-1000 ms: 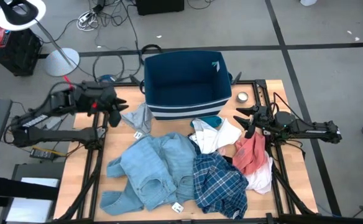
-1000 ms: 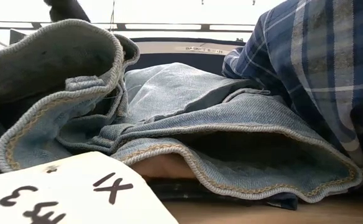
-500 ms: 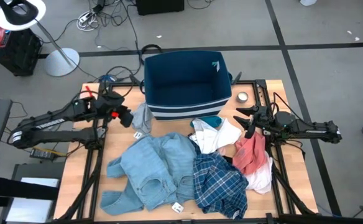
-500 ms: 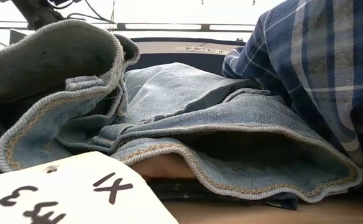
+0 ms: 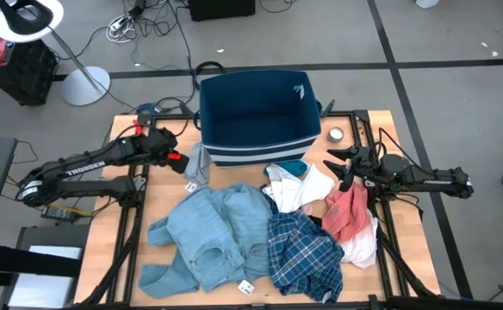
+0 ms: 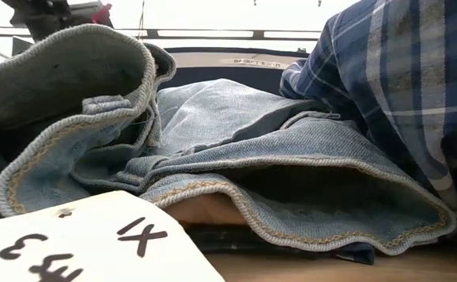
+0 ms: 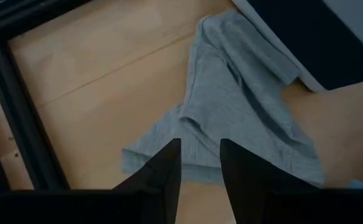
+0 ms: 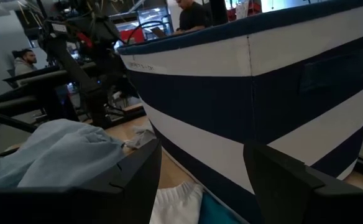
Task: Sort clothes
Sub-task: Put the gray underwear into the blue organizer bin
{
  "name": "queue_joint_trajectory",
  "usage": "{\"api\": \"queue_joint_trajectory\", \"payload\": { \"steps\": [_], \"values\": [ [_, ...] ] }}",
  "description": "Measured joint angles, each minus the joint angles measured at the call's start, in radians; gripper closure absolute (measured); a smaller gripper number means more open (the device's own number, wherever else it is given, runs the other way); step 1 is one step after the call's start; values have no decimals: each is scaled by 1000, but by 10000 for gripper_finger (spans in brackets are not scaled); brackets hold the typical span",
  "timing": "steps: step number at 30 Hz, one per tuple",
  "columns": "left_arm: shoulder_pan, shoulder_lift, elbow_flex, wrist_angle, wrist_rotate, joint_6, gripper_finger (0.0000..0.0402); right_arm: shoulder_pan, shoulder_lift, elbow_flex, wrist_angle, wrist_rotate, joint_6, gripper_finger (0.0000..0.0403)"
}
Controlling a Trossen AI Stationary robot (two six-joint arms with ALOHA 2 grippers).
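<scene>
My left gripper pinches the grey garment by that fold (image 7: 197, 127) next, since it runs into the middle of the cloth, right between my open fingers.
A small grey garment (image 5: 198, 164) lies flat on the table in front of the navy striped bin (image 5: 256, 120); it also shows in the left wrist view (image 7: 237, 118). My left gripper (image 5: 177, 160) is open, low at the garment's left edge, with its fingertips (image 7: 200, 158) over that edge. Light blue denim (image 5: 208, 232), a plaid shirt (image 5: 303, 250), white (image 5: 301, 185), teal (image 5: 293, 168) and salmon-red (image 5: 348, 211) pieces lie piled at the middle and right. My right gripper (image 5: 338, 164) is open and empty beside the white piece. My left gripper has its two fingers (image 7: 169, 162) slanting down over the grey garment's left edge (image 7: 150, 155), one on either side of a small fold. They do not touch the cloth. The garment lies flat on the table.
The bin (image 8: 250, 106) stands open at the table's far middle. A roll of tape (image 5: 335, 134) lies at the far right. Black frame rails (image 7: 7, 106) run along the table's left side. Denim (image 6: 213, 157), plaid (image 6: 401, 78) and a white size tag (image 6: 80, 243) fill the low view.
My left gripper has come down from above the table and gone toward the table's right edge, to the grey garment's left edge. The garment and the other clothes lie as before.
</scene>
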Motion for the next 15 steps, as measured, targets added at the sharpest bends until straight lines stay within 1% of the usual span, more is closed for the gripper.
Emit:
{"api": "queue_joint_trajectory", "payload": {
  "steps": [9, 15],
  "values": [
    [0, 99, -18, 144, 19, 49, 285, 0, 0, 0, 0, 0, 0, 172],
    [0, 188, -18, 148, 21, 56, 285, 0, 0, 0, 0, 0, 0, 172]
  ]
}}
